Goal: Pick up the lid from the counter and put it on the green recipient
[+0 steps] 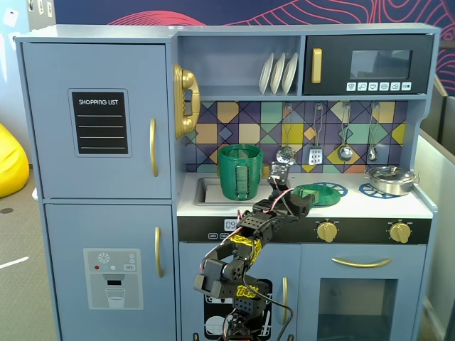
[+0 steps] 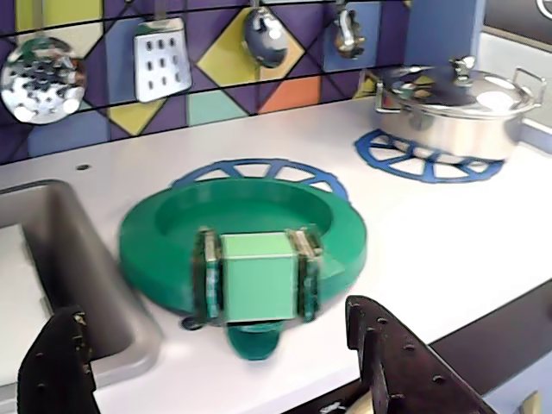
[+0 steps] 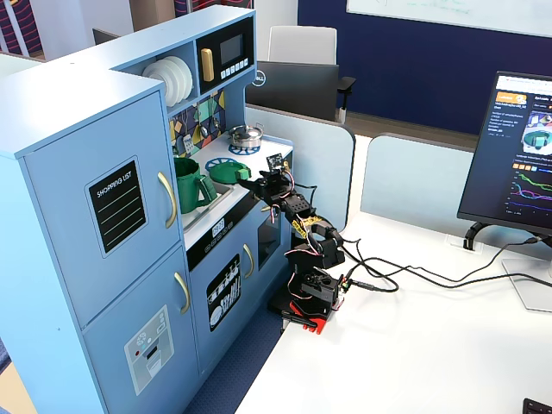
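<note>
The lid should go on the green recipient (image 1: 239, 172), so my gripper should next pick it up by its light-green tab handle (image 1: 306, 192).
The lid (image 2: 259, 211) is a flat dark-green disc with a raised rim. It lies on the white counter over a blue burner ring (image 2: 259, 168), with a light-green square block (image 2: 259, 276) at its near edge. It also shows in both fixed views (image 1: 318, 193) (image 3: 226, 172). My gripper (image 2: 228, 362) is open and empty just in front of the lid, with its black fingers (image 2: 401, 362) spread wider than the block. The green recipient (image 1: 239, 172), a tall ribbed pot with a strap handle, stands in the sink to the left (image 3: 190, 183). It is out of the wrist view.
A shiny silver pot (image 2: 453, 108) with its own lid sits on a second blue ring at the right (image 1: 389, 180). The grey sink (image 2: 52, 259) is left of the lid. Utensils (image 2: 159, 56) hang on the tiled back wall. The counter's front edge is under my gripper.
</note>
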Controlling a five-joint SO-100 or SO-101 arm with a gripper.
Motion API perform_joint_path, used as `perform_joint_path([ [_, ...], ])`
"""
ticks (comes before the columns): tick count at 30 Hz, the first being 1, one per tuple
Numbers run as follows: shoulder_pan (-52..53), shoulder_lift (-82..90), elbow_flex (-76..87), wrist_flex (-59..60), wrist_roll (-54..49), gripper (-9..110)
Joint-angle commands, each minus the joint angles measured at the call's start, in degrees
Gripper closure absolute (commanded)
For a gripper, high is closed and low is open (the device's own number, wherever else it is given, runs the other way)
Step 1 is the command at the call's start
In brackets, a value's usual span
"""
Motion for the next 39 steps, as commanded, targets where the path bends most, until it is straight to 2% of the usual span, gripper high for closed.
perform_joint_path([
  [1, 1.41, -4.75, -5.27, -3.78, -0.35, 68],
  [16, 0.97, -24.87, -19.95, -6.94, 3.34, 72],
  [29, -1.85, -31.90, -24.61, -7.56, 3.25, 76],
  [30, -2.02, -32.08, -24.70, -7.56, 3.08, 79],
  [33, -2.46, -32.34, -24.35, -8.00, 1.23, 100],
  [39, -2.55, -32.34, -25.40, -9.76, 2.55, 101],
])
